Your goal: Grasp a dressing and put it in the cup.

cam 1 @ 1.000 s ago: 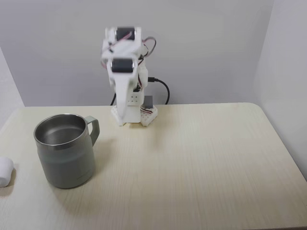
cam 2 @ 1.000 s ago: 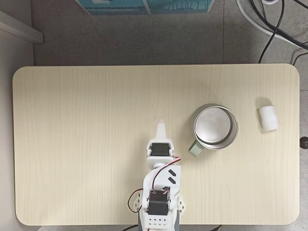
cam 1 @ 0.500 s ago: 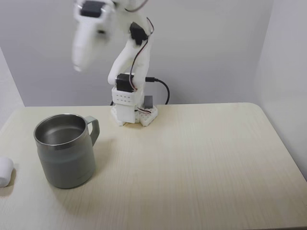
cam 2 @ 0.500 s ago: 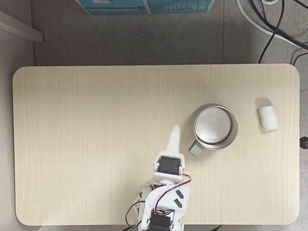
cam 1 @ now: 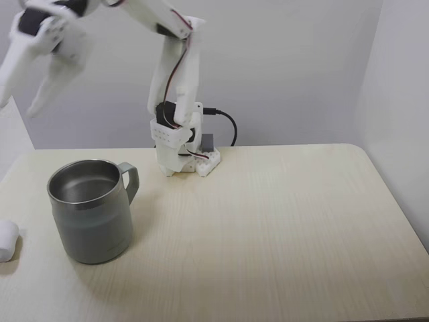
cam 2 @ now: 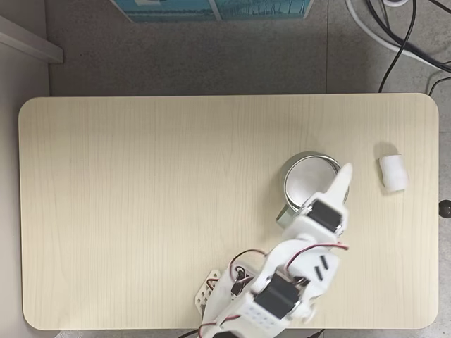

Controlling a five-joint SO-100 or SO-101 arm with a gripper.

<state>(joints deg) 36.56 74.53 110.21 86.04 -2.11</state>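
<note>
I need to grab the dressing by its curved side with my gripper next, so that I can drop it into the open cup.
The cup is a grey-green metal mug with a shiny steel inside, upright at the left of the table in a fixed view. The dressing, a small white soft roll, lies on the table just left of it, cut off by the frame edge. My white gripper hangs high above the cup and dressing, open and holding nothing. From above, the gripper overlaps the right side of the cup. The dressing lies to the right of the gripper's tip, near the table's right edge.
The arm's base stands at the back of the pale wooden table, with a black cable behind it. Walls close in on the back and right. From above, cables lie on the floor beyond the table.
The arm has unfolded from its centre pose and swung toward the cup's side. The gripper has risen, now hangs over the cup, and its fingers have spread. Cup and dressing have not moved.
</note>
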